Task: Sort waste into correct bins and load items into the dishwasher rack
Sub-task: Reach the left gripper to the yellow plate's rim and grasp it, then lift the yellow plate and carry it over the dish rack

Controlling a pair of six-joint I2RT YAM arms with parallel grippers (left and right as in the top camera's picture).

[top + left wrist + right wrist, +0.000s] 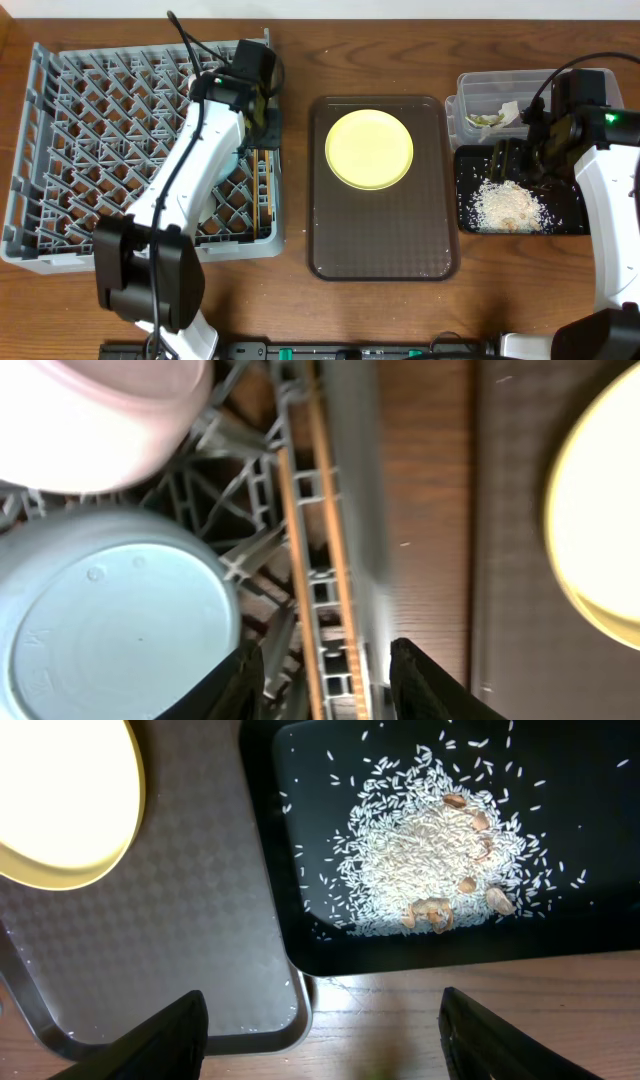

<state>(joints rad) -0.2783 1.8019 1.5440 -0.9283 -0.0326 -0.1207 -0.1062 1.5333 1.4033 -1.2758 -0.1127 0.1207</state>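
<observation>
The yellow plate needs its opposite edge free to stand in the dishwasher rack [90,120], so my left gripper needs to grab the plate by its rim [330,157] next.
The grey dishwasher rack [90,120] fills the left of the table. My left gripper [265,125] is open and empty above the rack's right edge; its fingertips [325,680] straddle the two wooden chopsticks [318,550], which lie in the rack [265,190]. Beside them sit an upturned light blue bowl [110,630] and a white round vessel [100,420], bowl or cup I cannot tell. The yellow plate [369,148] lies on the brown tray. My right gripper [520,165] is open and empty over the black tray [570,222], which holds the rice scraps [508,205]; they also show in the right wrist view [420,850]. The wrapper [488,119] lies in the clear tub [470,85].
The brown serving tray [385,245] sits mid-table between the rack and the bins, with stray rice grains on it [180,940]. Bare wooden table [400,1030] shows under my right fingertips [325,1040]. My left arm crosses the rack's right half.
</observation>
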